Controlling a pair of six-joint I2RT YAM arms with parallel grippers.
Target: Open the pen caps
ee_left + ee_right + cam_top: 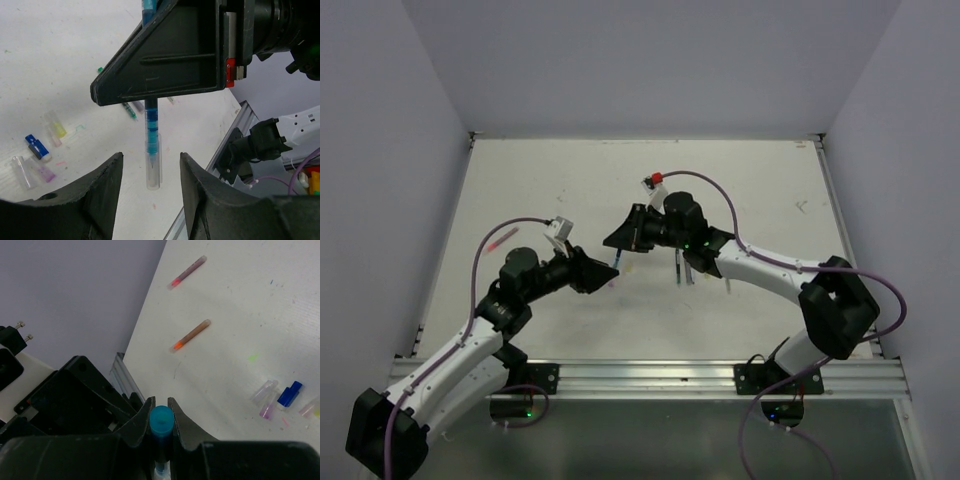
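Observation:
The clear cap's lower end reaches past my left gripper's fingers in the left wrist view, so now it is time to close on the cap.
My right gripper (623,238) is shut on a blue pen (161,421), jaws (161,406) clamped on its barrel. In the left wrist view the pen (150,117) hangs below the right gripper's black body (165,55), with a clear cap (153,167) still over its tip. My left gripper (150,175) is open, its fingers either side of that cap and not touching it. In the top view the left gripper (592,271) sits just lower left of the pen (617,260). Loose caps lie on the table: blue (37,146), pale yellow (56,125), pinkish (44,172).
Two orange-red tipped pens (189,335) (187,271) lie further out on the table. A teal pen (129,109) lies near the caps. More pens (680,268) lie under the right arm. The metal rail (650,378) runs along the near edge.

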